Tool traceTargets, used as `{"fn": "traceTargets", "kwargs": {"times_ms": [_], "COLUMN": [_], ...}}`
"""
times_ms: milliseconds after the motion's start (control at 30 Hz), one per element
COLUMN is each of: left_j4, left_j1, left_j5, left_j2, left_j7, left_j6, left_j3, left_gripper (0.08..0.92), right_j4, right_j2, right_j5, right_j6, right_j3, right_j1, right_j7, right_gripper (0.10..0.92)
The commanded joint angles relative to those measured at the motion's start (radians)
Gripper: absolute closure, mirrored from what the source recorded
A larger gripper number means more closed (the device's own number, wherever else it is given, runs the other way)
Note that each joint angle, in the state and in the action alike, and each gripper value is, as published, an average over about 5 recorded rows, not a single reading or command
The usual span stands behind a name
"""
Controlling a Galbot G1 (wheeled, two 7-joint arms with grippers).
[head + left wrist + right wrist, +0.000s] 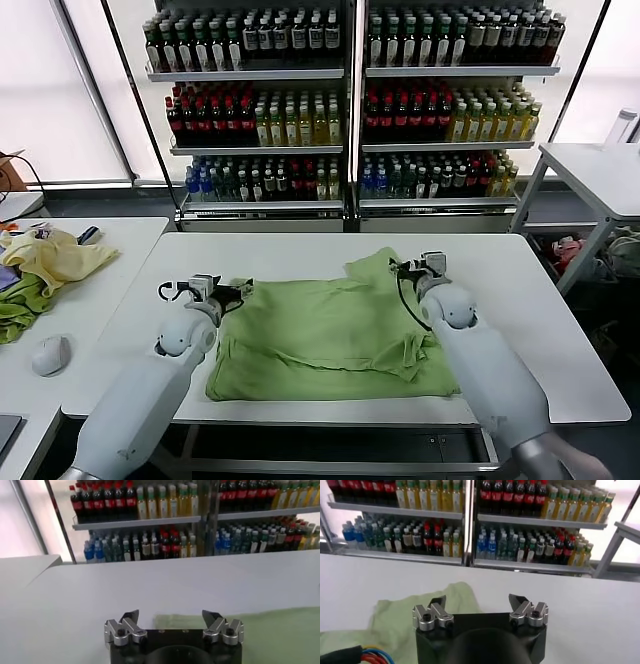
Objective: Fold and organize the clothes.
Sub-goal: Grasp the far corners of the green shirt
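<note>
I will use my left gripper next to grab the lime-green T-shirt [330, 335] by the corner of its folded body's edge, so that I can fold it.
The lime-green T-shirt [330, 335] lies partly folded on the white table [520, 300], plain side up, one sleeve sticking out at the far right. My left gripper [222, 290] is open and empty at the shirt's far left edge. My right gripper [418, 266] is open and empty just beside the far right sleeve. The left wrist view shows the left gripper [171, 615] open above the shirt's edge [270, 630]. The right wrist view shows the right gripper [477, 601] open with the sleeve [420, 607] to one side.
A side table on the left holds a pale yellow garment [55, 255], a darker green cloth [20, 305] and a mouse [50, 355]. Shelves of bottles [350, 100] stand behind. Another table [600, 170] stands at the far right.
</note>
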Motion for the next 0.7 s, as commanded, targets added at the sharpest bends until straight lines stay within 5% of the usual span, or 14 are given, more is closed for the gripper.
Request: {"fn": "traceTargets", "kwargs": {"times_ms": [33,267,700], "left_j4": [0.156,0.15,0.083], "left_j1": [-0.108,-0.089,-0.018], "left_j5": [-0.035,-0.057,-0.094], "left_j2": [-0.041,-0.04,-0.018], "left_j7": [0.012,0.043,0.09], "left_j6": [0.027,0.068,0.07], "left_j3": [0.045,0.042,0.02], "left_gripper": [0.177,0.189,0.527], "right_j4": [-0.199,-0.224,-0.187], "right_j2": [0.051,0.068,0.048], "right_j5": [-0.008,-0.013,0.061], "right_j6": [0.0,0.011,-0.015], "right_j3": [-0.033,-0.04,-0.054], "right_j1": [0.097,0.097,0.07], "right_j7": [-0.01,-0.03,-0.05], "right_gripper": [0.203,0.218,0.559]}}
